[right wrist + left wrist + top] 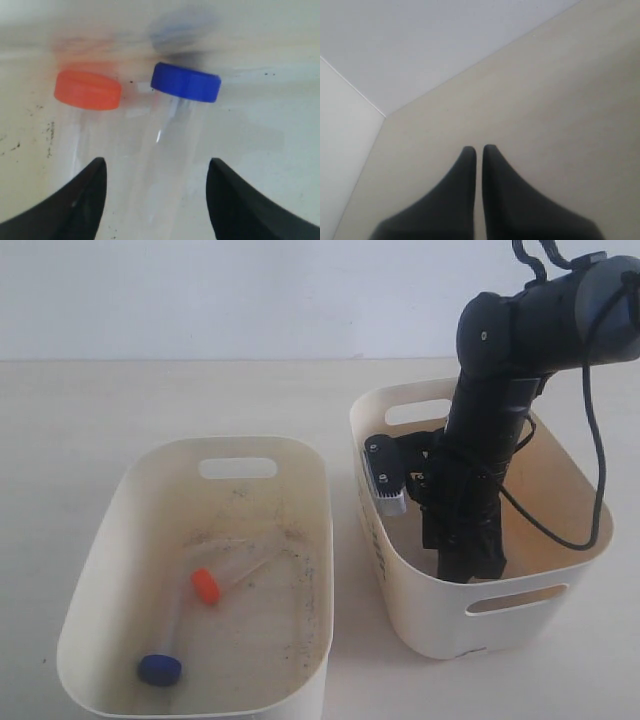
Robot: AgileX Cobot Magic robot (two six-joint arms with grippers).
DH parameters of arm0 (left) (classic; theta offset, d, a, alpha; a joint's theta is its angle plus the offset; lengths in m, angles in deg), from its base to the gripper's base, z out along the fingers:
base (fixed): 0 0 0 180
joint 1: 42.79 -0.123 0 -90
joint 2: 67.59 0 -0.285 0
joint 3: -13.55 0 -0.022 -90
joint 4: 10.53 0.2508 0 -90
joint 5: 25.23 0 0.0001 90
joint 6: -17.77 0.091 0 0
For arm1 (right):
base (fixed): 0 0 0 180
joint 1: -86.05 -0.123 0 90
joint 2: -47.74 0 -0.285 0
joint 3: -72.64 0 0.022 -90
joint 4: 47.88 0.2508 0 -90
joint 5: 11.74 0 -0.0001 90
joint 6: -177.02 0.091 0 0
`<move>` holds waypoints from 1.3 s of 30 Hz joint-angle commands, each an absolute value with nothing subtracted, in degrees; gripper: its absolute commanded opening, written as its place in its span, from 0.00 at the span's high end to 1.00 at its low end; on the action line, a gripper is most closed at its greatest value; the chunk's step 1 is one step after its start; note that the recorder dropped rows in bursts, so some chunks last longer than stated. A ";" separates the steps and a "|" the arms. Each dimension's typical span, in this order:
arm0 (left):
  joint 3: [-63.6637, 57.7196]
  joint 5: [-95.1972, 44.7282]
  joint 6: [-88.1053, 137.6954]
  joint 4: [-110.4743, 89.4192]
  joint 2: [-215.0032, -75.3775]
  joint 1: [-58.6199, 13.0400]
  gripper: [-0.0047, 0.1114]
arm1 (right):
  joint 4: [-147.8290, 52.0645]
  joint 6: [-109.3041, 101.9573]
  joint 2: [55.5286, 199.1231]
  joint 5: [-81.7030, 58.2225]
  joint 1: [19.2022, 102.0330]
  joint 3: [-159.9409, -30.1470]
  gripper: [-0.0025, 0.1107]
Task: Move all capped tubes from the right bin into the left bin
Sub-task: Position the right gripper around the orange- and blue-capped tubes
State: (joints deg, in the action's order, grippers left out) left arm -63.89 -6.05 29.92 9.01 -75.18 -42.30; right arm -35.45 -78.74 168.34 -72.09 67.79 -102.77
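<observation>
My right gripper's fingers are still above the blue-capped tube, with the bin's bottom showing beside the tube. It is too early to close, so the gripper comes down next.
My right arm (pixel 478 490) reaches down into the right bin (pixel 430 620), and the bin's wall hides its gripper in the exterior view. In the right wrist view my right gripper (pixel 157 161) is open, its fingers on either side of a clear blue-capped tube (pixel 186 81) lying on the bin floor. An orange-capped tube (pixel 88 90) lies right beside it. The speckled left bin (pixel 300 500) holds an orange-capped tube (pixel 205 586) and a blue-capped tube (pixel 159 669). My left gripper (pixel 479 149) is shut over bare table, holding nothing.
The two bins stand side by side on a pale tabletop (pixel 120 410), with a narrow gap between them. A white wall runs behind the table. The right arm's cable (pixel 590 440) loops over the right bin.
</observation>
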 commanded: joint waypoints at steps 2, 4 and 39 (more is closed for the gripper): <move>-63.66 -6.34 29.84 8.85 -75.38 -42.23 0.92 | -36.84 -78.31 168.26 -72.59 67.79 -102.59 0.48; -63.66 -6.34 29.84 8.85 -75.38 -42.23 0.92 | -37.90 -78.42 168.15 -72.59 67.79 -102.59 0.48; -63.66 -6.34 29.84 8.85 -75.38 -42.23 0.92 | -47.03 -72.42 167.57 -72.47 67.79 -102.83 0.48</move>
